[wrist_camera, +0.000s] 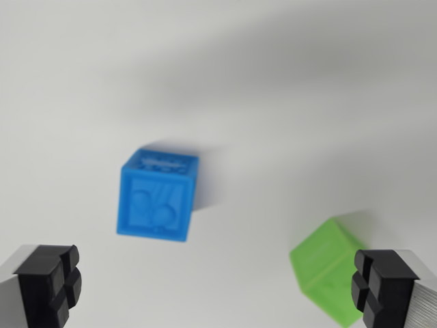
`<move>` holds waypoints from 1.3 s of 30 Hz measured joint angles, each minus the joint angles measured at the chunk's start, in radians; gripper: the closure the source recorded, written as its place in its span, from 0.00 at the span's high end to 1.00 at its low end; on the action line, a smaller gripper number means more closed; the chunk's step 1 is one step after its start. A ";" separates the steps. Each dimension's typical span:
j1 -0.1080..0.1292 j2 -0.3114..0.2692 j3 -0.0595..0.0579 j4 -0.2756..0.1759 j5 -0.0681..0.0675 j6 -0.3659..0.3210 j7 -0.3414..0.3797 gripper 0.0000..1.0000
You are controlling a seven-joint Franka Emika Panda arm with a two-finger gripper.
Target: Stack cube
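Note:
My gripper grabs the blue cube point(158, 195) by its opposite sides next, to stack it on the green cube point(328, 266).
A blue cube point(158, 195) with embossed faces rests on the white surface, left of the wrist view's centre. A green cube point(328, 266) sits lower on the wrist view's right, tilted, partly behind the right fingertip point(379, 287). My gripper point(218, 287) is open, its black-padded fingers at the bottom corners with nothing between them. The left fingertip point(54, 280) stands below and to the left of the blue cube. Both cubes lie apart from each other.
The white tabletop point(273, 82) fills the view, crossed by soft grey shadows at the top and right.

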 joint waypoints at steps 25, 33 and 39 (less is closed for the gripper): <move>0.112 0.142 0.004 -0.024 -0.027 0.168 0.204 1.00; 0.118 0.211 -0.003 -0.023 -0.038 0.237 0.212 1.00; 0.126 0.269 -0.012 -0.016 -0.043 0.286 0.216 1.00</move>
